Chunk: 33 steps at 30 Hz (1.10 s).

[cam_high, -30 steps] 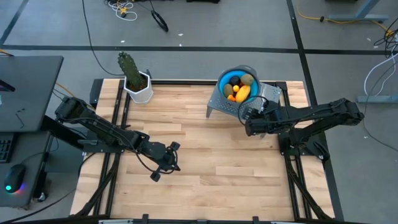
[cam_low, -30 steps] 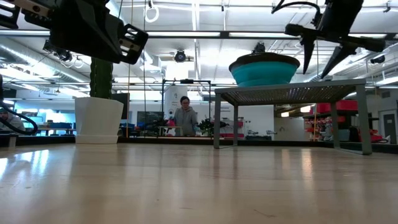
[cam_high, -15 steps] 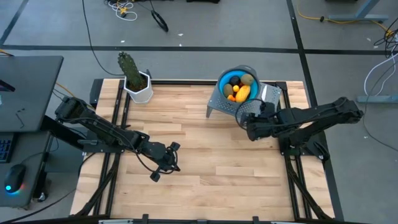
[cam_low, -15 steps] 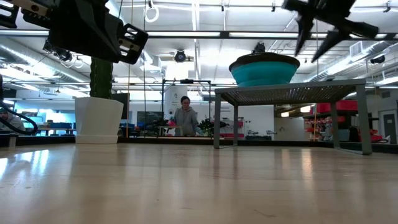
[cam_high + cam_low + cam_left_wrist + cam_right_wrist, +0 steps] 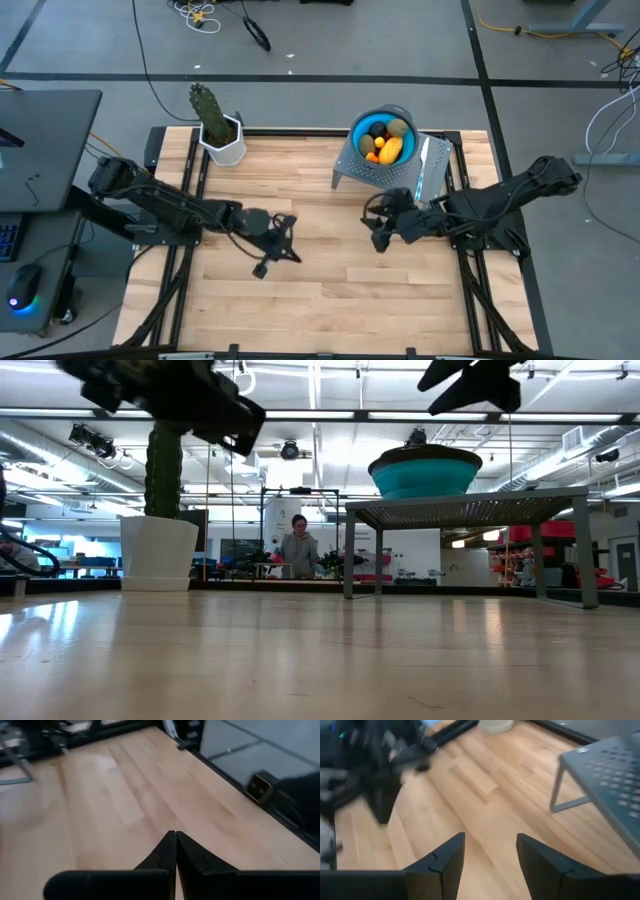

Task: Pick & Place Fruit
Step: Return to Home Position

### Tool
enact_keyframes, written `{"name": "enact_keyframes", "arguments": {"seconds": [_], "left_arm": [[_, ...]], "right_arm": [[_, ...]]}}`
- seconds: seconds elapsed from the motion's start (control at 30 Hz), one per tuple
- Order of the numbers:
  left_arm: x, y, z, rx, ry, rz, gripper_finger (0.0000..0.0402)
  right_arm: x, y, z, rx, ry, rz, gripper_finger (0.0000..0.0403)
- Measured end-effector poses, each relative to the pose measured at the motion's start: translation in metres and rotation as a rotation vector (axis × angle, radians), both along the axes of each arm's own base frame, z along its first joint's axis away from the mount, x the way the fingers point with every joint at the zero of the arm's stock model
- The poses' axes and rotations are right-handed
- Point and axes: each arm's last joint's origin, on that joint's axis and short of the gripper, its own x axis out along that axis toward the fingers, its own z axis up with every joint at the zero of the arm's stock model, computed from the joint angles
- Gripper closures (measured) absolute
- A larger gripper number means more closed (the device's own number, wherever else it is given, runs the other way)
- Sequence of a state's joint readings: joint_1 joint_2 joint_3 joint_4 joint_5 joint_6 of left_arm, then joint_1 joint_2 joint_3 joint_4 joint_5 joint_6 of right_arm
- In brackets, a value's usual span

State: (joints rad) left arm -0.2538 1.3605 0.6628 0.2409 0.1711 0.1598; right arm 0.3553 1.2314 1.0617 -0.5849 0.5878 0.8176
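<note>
Bare wood shows between my right gripper's fingers, so closing now would miss. It should move about 2 cm down next, before it closes.
The fruit (image 5: 385,140) lies in a blue bowl (image 5: 383,136) on a grey perforated stand (image 5: 352,165) at the table's far right: a yellow oblong (image 5: 391,150), an olive-brown oval (image 5: 398,127), a dark purple ball (image 5: 377,130) and small orange pieces (image 5: 372,156). My right gripper (image 5: 378,226) hovers open over the table's middle, in front of the stand. My left gripper (image 5: 282,240) hovers shut left of the middle, holding nothing. The wrist views show the right gripper (image 5: 487,851) open and the left gripper (image 5: 175,846) shut over bare wood.
A slim silvery-blue knife (image 5: 421,168) lies on the stand's top, right of the bowl. A green cactus in a white pot (image 5: 218,128) stands at the far left corner. Bare wooden table (image 5: 330,300) spreads before both grippers. A person (image 5: 297,550) stands in the room beyond.
My right gripper has drawn away from the stand, moving toward the table's left and near edges and uncovering the knife. My left gripper has shifted a little toward the table's right and far edges and turned slightly. The fruit has stayed in the bowl.
</note>
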Motion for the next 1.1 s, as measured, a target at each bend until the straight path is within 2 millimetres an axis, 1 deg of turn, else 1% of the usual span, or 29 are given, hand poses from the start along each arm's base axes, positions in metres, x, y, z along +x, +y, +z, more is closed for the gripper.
{"name": "enact_keyframes", "arguments": {"seconds": [0.07, 0.17, 0.27, 0.37, 0.5, 0.6, 0.67, 0.8, 0.9, 0.97, 1.03, 1.1], "left_arm": [[0.003, 0.010, 0.002, -0.029, -0.011, 0.034, 0.0394], [0.007, 0.023, 0.003, -0.050, -0.015, 0.092, 0.0390], [0.010, 0.035, 0.007, -0.071, -0.055, 0.139, 0.0394], [0.013, 0.047, 0.011, -0.088, -0.097, 0.184, 0.0396], [0.015, 0.062, 0.014, -0.103, -0.131, 0.222, 0.0390], [0.016, 0.071, 0.015, -0.108, -0.151, 0.237, 0.0394], [0.012, 0.076, 0.010, -0.114, -0.179, 0.251, 0.0396], [0.001, 0.087, -0.004, -0.178, -0.224, 0.272, 0.0394], [-0.009, 0.092, -0.014, -0.240, -0.248, 0.259, 0.0396], [-0.015, 0.093, -0.017, -0.270, -0.275, 0.246, 0.0397], [-0.023, 0.093, -0.016, -0.286, -0.321, 0.236, 0.0395], [-0.030, 0.093, -0.010, -0.285, -0.383, 0.251, 0.0394]], "right_arm": [[0.002, 0.001, -0.006, -0.021, 0.015, 0.051, 0.0215], [0.004, 0.002, -0.008, -0.073, 0.025, 0.113, 0.0215], [0.008, 0.007, -0.012, -0.185, 0.003, 0.205, 0.0218], [0.013, 0.009, -0.016, -0.305, -0.072, 0.259, 0.0228], [0.016, 0.008, -0.033, -0.389, -0.165, 0.272, 0.0244], [0.014, 0.005, -0.055, -0.432, -0.256, 0.272, 0.0255], [0.009, 0.001, -0.070, -0.463, -0.306, 0.270, 0.0263], [-0.002, -0.008, -0.087, -0.485, -0.408, 0.245, 0.0279], [-0.004, -0.010, -0.089, -0.466, -0.453, 0.298, 0.0288], [-0.005, -0.010, -0.087, -0.500, -0.447, 0.325, 0.0292], [-0.007, -0.010, -0.077, -0.569, -0.462, 0.336, 0.0294], [-0.015, -0.013, -0.063, -0.628, -0.499, 0.335, 0.0295]]}}
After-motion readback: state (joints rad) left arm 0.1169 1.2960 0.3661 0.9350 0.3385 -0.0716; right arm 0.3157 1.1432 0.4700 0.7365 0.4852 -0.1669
